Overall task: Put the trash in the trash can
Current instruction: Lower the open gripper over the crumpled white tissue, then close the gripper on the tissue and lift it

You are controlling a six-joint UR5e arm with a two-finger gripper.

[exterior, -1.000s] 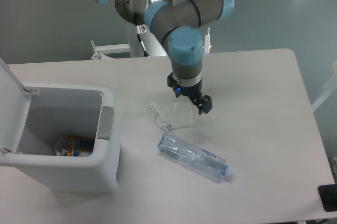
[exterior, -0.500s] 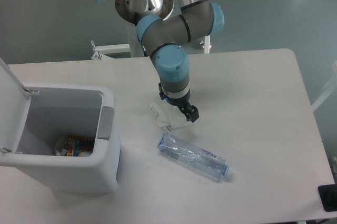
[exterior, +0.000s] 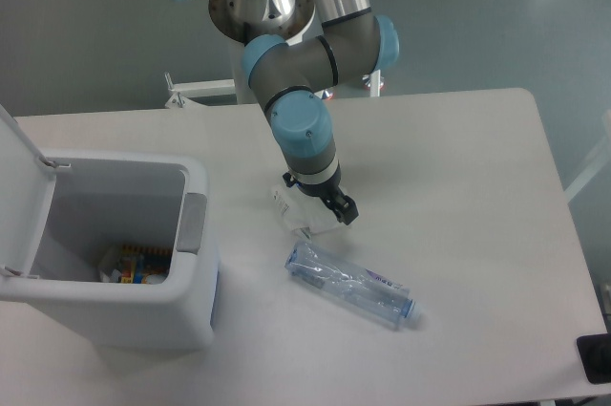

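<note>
The crumpled white tissue needs to go in the trash can, so my gripper needs to grab it next by its crumpled body.
The crumpled white tissue lies near the table's middle, mostly covered by my gripper. The gripper is low over the tissue and open, one black finger at its right edge and the other at its upper left. The crushed clear bottle with its bluish label lies flat just below and to the right, apart from the gripper. The white trash can stands at the left with its lid swung up and a grey tab on its right rim.
Colourful scraps lie at the bottom of the bin. A black object sits at the table's lower right corner. The arm's base stands behind the table's far edge.
The gripper has moved left and down from beside the tissue's right edge to directly over it, its fingers now straddling the tissue. Bottle and bin have not moved.
</note>
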